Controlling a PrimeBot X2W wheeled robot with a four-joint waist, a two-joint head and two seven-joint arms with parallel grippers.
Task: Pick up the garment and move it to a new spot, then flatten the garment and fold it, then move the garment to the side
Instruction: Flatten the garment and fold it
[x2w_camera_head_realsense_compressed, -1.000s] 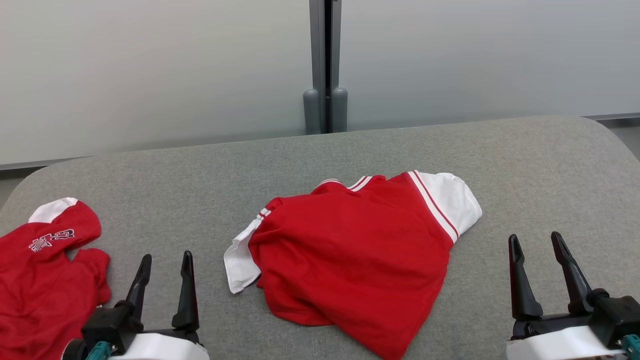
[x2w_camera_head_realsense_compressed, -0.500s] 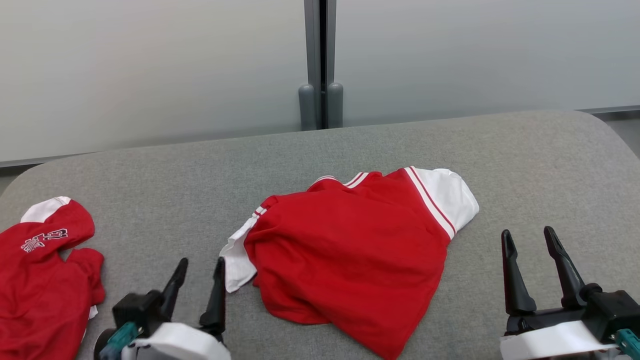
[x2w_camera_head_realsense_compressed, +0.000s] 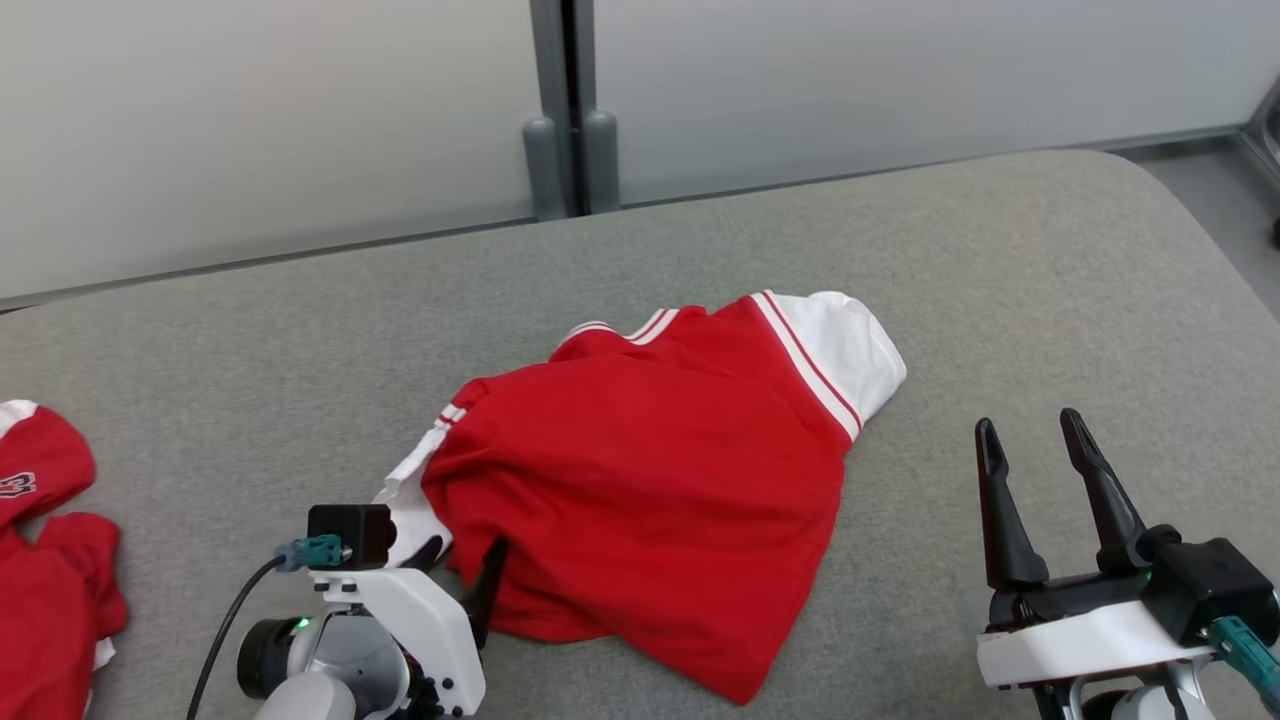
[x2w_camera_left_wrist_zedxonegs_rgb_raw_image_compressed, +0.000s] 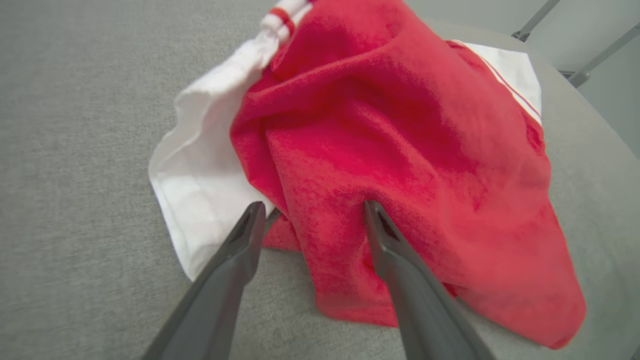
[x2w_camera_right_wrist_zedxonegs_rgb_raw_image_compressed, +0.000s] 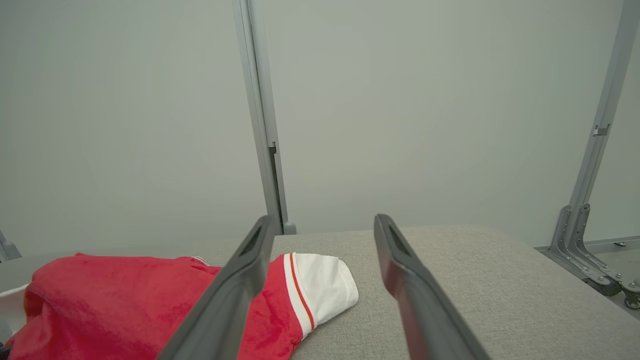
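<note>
I will next grab the garment with my left gripper by the raised red fold (x2w_camera_head_realsense_compressed: 465, 569) beside its white sleeve, because the broad red panel (x2w_camera_head_realsense_compressed: 684, 462) lies spread on the tabletop.
A crumpled red garment (x2w_camera_head_realsense_compressed: 650, 470) with white sleeves lies in the middle of the grey table (x2w_camera_head_realsense_compressed: 1000, 250). My left gripper (x2w_camera_head_realsense_compressed: 460, 560) is open at the garment's near left edge. In the left wrist view the left gripper (x2w_camera_left_wrist_zedxonegs_rgb_raw_image_compressed: 314, 207) straddles a fold of the garment (x2w_camera_left_wrist_zedxonegs_rgb_raw_image_compressed: 400, 150), one finger by the white sleeve (x2w_camera_left_wrist_zedxonegs_rgb_raw_image_compressed: 200, 170) and the other on red cloth. My right gripper (x2w_camera_head_realsense_compressed: 1028, 425) stands open over bare table, to the right of the garment and apart from it. The right wrist view has the right gripper (x2w_camera_right_wrist_zedxonegs_rgb_raw_image_compressed: 322, 220) empty, with the garment (x2w_camera_right_wrist_zedxonegs_rgb_raw_image_compressed: 125, 295) at its lower left.
A second red garment (x2w_camera_head_realsense_compressed: 50, 560) lies at the table's left edge. A pale wall with a grey post (x2w_camera_head_realsense_compressed: 565, 100) runs behind the table. The table's rounded right corner drops to the floor, where a metal frame foot (x2w_camera_right_wrist_zedxonegs_rgb_raw_image_compressed: 585, 260) stands.
The head camera has turned, shifting the whole picture left. My left gripper has moved right and forward, from bare table to the garment's near left edge, still open. The right gripper has barely moved.
</note>
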